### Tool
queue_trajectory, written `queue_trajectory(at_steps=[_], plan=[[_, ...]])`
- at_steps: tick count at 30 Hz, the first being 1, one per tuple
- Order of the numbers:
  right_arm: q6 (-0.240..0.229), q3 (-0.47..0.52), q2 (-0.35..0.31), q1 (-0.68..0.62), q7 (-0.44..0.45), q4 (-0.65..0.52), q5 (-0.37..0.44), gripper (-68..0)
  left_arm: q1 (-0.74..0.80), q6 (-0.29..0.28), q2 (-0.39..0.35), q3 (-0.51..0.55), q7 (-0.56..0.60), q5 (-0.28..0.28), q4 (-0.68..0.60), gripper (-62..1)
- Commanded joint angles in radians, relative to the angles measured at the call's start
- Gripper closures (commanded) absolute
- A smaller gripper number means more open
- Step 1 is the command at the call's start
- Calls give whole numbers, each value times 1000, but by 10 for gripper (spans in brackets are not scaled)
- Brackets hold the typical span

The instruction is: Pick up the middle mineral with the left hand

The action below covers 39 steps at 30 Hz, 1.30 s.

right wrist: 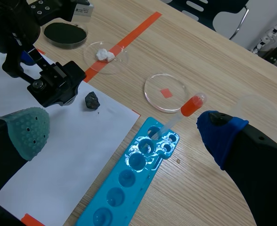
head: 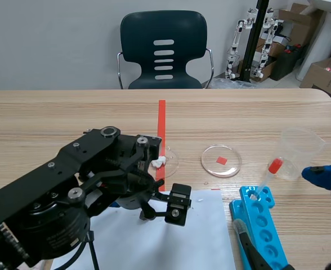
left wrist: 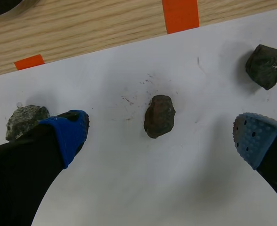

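Note:
The brown middle mineral will next be grabbed by its long sides with my left gripper, to be lifted off the white paper (head: 202,239) (left wrist: 129,188).
Three minerals lie in a row on the white paper (left wrist: 129,188) in the left wrist view. The middle mineral (left wrist: 159,116) is a dark brown lump. My left gripper (left wrist: 162,136) hangs open just above it, with one blue pad (left wrist: 70,132) to one side of it and the other pad (left wrist: 252,139) to the other side, neither touching. A grey speckled mineral (left wrist: 24,120) lies half behind the first pad. A dark mineral (left wrist: 265,66) lies beyond the other pad and also shows in the right wrist view (right wrist: 92,100). My right gripper (right wrist: 124,129) is open over the blue rack.
A blue tube rack (head: 261,225) holds a red-bulbed pipette (head: 269,174). Close by are a clear plastic cup (head: 300,149), a petri dish with a red square (head: 221,161), a dish with white bits (right wrist: 105,55) and a dark dish (right wrist: 65,34). A chair (head: 164,50) stands behind the table.

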State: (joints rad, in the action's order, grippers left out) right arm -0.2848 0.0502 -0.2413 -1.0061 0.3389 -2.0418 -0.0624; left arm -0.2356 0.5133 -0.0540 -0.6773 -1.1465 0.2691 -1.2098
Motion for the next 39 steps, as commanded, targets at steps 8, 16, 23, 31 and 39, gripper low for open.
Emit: queue_trajectory(at_steps=[8,16,23,31,39], plan=[[3,3,-8,6,15,-12,10,-679,-49,2,42,3,13,-1,95,-623],[3,3,-8,6,15,-12,10,-679,-50,16,42,2,1,-1,103,-455],[3,3,-8,6,15,-12,10,-679,-50,17,40,2,-8,0,103,-385],[3,3,-8,6,15,-12,10,-679,-50,17,43,2,-9,0,103,-259],[3,3,-8,6,15,-12,10,-679,-50,17,43,2,-2,0,103,-156]])
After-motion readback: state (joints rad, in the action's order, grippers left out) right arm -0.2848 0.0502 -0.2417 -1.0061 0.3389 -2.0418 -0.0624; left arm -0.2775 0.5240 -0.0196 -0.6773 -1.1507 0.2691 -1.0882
